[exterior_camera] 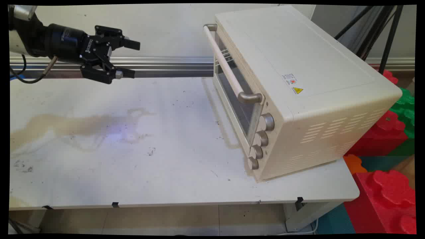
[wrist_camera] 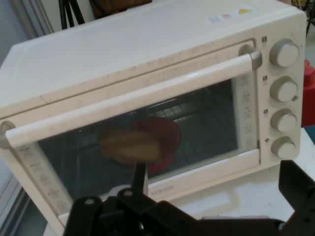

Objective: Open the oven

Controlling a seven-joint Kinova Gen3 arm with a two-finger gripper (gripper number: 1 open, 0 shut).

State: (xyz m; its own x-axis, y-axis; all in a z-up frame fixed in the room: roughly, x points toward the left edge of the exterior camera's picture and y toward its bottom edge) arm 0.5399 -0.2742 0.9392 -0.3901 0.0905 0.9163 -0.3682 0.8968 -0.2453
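My gripper takes hold of the cream handle by the middle of its long bar [exterior_camera: 227, 68] next. Then I open the toaster oven's glass door.
A cream toaster oven [exterior_camera: 298, 86] stands on the right half of the white table [exterior_camera: 132, 166], its glass door shut. A long cream handle bar [exterior_camera: 227, 68] runs across the door, and several round knobs [exterior_camera: 260, 139] line its near end. My black gripper [exterior_camera: 134, 59] hovers open at the upper left, well left of the oven and pointing toward its door, with nothing between its fingers. In the hand view the oven [wrist_camera: 147, 64] fills the frame, the handle [wrist_camera: 133, 101] crossing the door. Behind the glass a red dish [wrist_camera: 165, 142] with a tan food item [wrist_camera: 129, 143] shows dimly.
The arm's brownish shadow falls on the table's left side. Red and green foam blocks [exterior_camera: 391, 186] are stacked beyond the table's right edge. Black tripod legs [exterior_camera: 385, 30] stand behind the oven. A metal rail [exterior_camera: 159, 61] runs along the table's far side.
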